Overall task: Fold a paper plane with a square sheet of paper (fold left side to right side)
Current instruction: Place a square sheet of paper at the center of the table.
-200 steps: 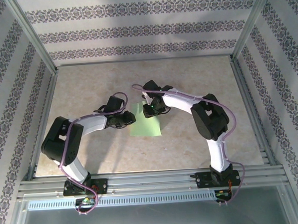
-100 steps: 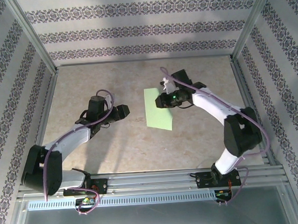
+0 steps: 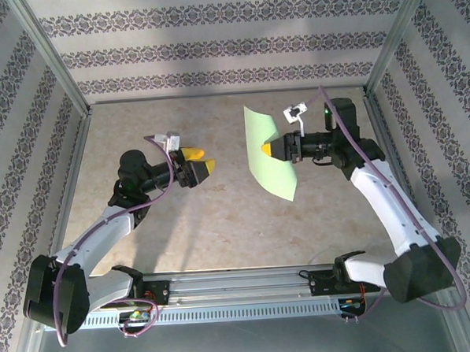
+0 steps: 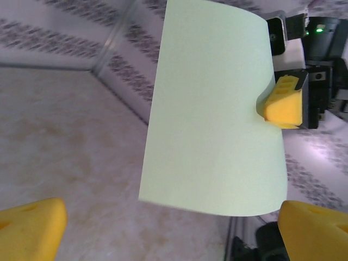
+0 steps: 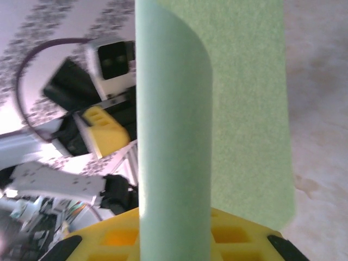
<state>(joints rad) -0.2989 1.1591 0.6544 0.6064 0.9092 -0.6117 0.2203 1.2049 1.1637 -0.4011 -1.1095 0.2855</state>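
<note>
The left gripper should next pinch the sheet's loose edge, across from the right gripper. The sheet then stretches flat to be laid down on the table.
The rectangular sheet of paper is pale green, narrower than it is long, and hangs curved in the air above the table. My right gripper is shut on its right edge; a yellow finger pinches that edge in the left wrist view. In the right wrist view the sheet rises from between the yellow pads of my right gripper. My left gripper stands open to the left of the sheet, apart from it, with nothing between its fingers. A paper plane is out of view.
The marbled table is bounded by metal frame rails and patterned walls. The right arm reaches in from the right, with its cable and wrist camera raised near the back.
The right gripper has lifted the sheet off the table and carried it up and to the right. The left gripper has opened and risen.
</note>
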